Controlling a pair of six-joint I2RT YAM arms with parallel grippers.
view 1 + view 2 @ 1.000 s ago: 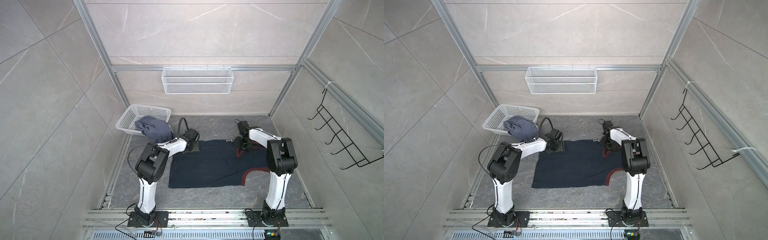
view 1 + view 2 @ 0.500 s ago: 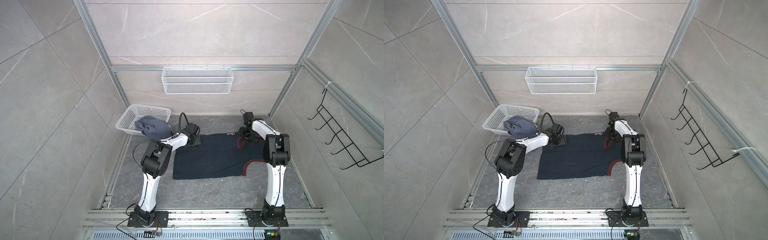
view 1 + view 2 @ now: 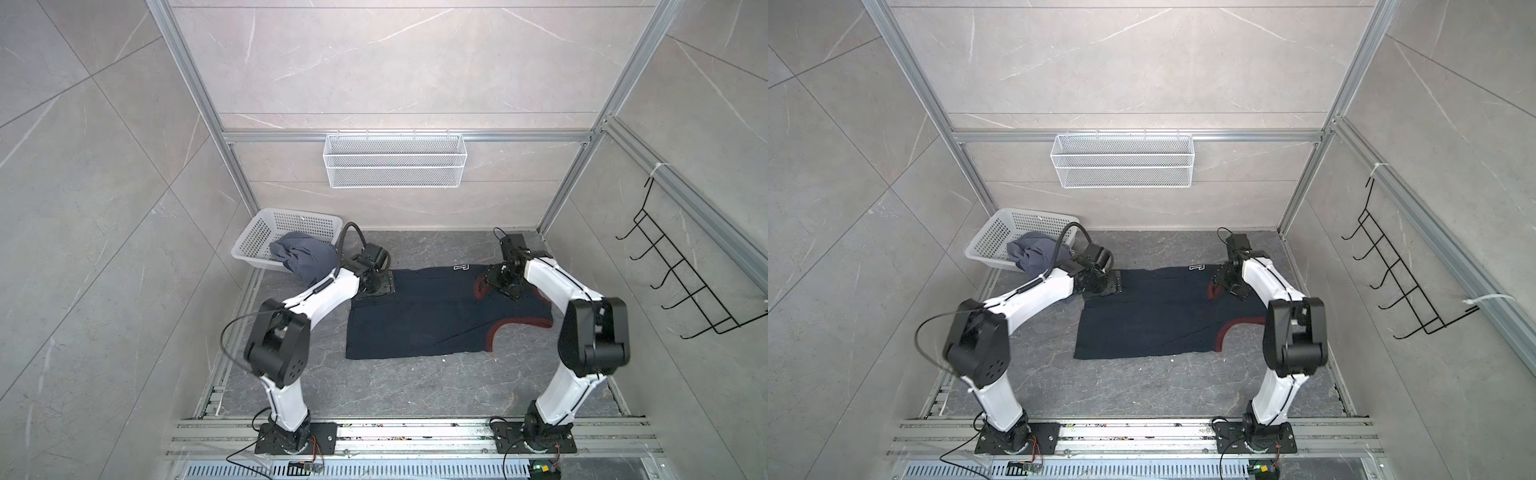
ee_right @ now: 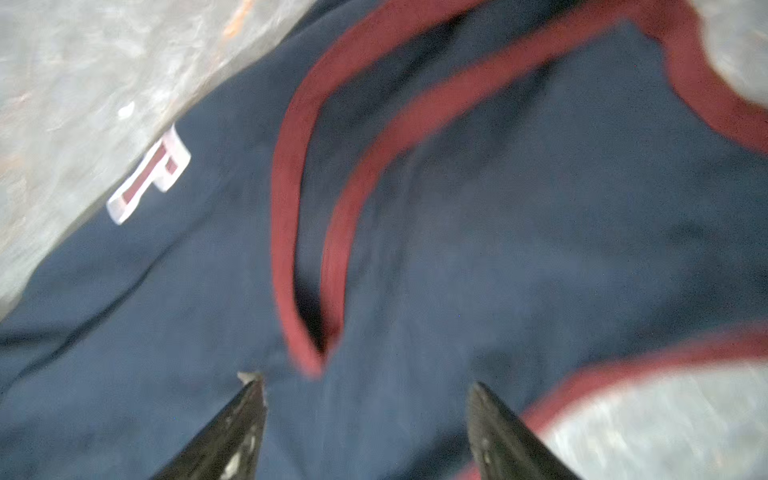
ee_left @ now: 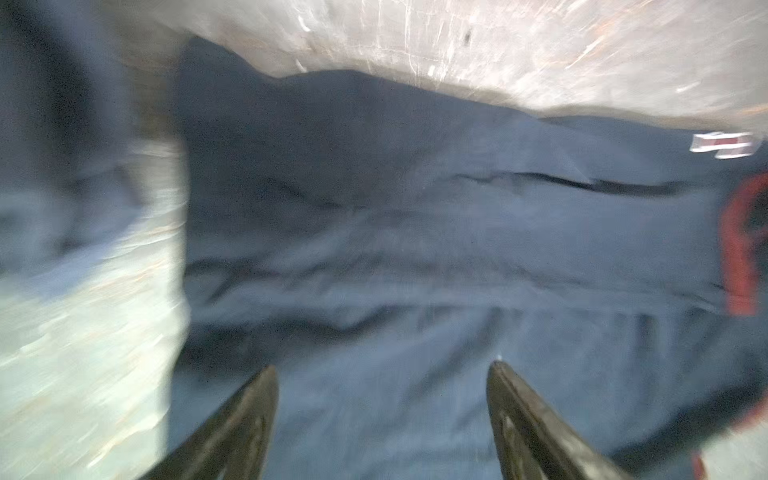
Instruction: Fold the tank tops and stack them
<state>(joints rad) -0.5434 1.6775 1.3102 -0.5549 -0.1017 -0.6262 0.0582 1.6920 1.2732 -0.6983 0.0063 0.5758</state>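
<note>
The navy tank top's near side should fold inward next, picked up by my right gripper at the red-trimmed armhole's corner.
A dark navy tank top (image 3: 424, 320) (image 3: 1150, 316) with dark-red trim lies flat on the grey table, a white label at its far edge. My left gripper (image 3: 376, 286) (image 5: 382, 365) is open low over its far left corner, with only cloth (image 5: 415, 249) under the fingers. Above the red-trimmed armhole (image 4: 299, 249) at the far right, my right gripper (image 3: 500, 284) (image 4: 365, 380) is open and holds nothing. The slate blue-grey tank top (image 3: 303, 257) (image 3: 1034, 253) lies crumpled, spilling over the near rim of the white basket (image 3: 266, 232).
The white basket (image 3: 994, 237) stands at the back left corner of the table. A white wire shelf (image 3: 395, 162) hangs on the back wall and a black hook rack (image 3: 681, 282) on the right wall. Aluminium posts frame the table's corners.
The navy top has shifted toward the back wall. Both grippers stay at its far edge, while both elbows have swung back toward the front.
</note>
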